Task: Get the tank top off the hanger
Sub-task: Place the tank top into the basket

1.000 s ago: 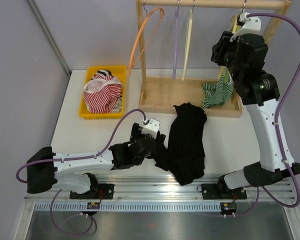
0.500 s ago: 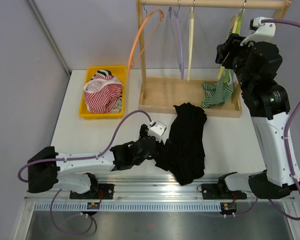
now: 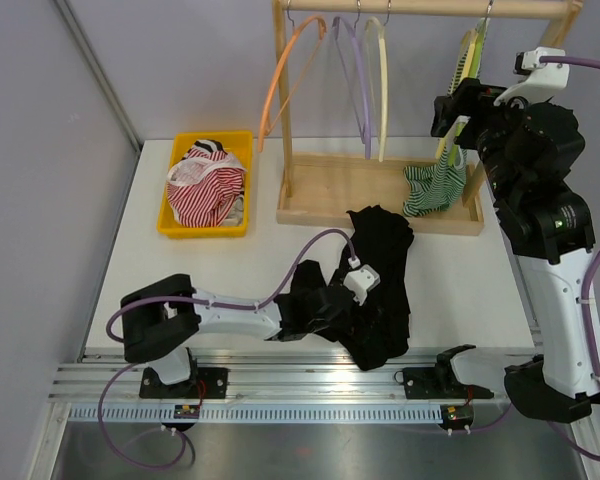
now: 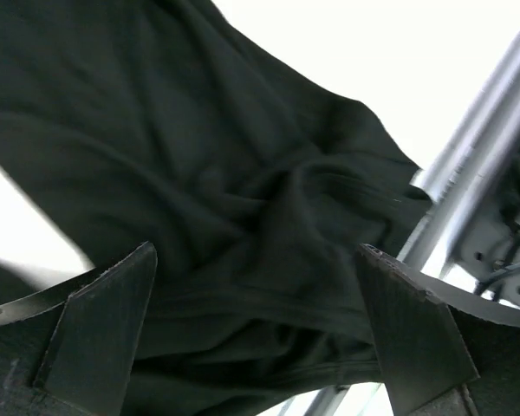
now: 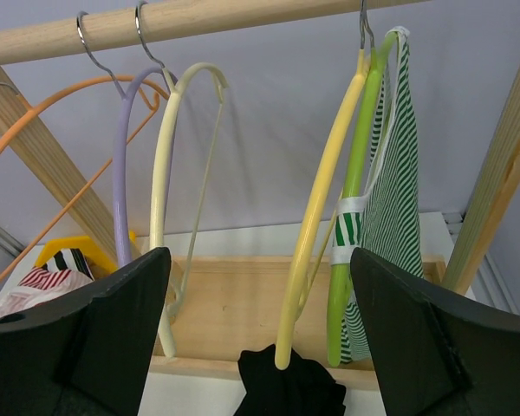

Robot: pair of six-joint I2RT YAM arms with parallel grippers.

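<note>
I should lower my left gripper before I close it on the fold of black cloth. My open fingers are above the fold between them, so they would miss it if I closed now.
A black tank top [image 3: 380, 255] lies crumpled on the table in front of the rack, off any hanger; it also fills the left wrist view [image 4: 199, 173]. My left gripper [image 3: 372, 298] rests low over it, jaws wide open [image 4: 260, 321] with cloth between the fingers but not pinched. A green-striped tank top [image 5: 399, 173] hangs by one strap on a green hanger [image 5: 351, 225], its lower part bunched on the rack's base [image 3: 432, 190]. Beside it hangs a bare yellow hanger [image 5: 316, 225]. My right gripper [image 3: 450, 112] is open [image 5: 258, 260], just in front of these hangers and touching neither.
The wooden rack's rail [image 3: 430, 8] also carries orange [image 3: 290, 70], purple [image 3: 358, 80] and cream [image 3: 382, 85] hangers, all bare. A yellow bin [image 3: 180, 228] with red-striped clothes [image 3: 205, 185] stands at the back left. A metal rail [image 4: 477, 147] runs along the near table edge.
My right gripper opened wide and drew back from the hangers at the rail. The left arm swung right and now sits over the black tank top.
</note>
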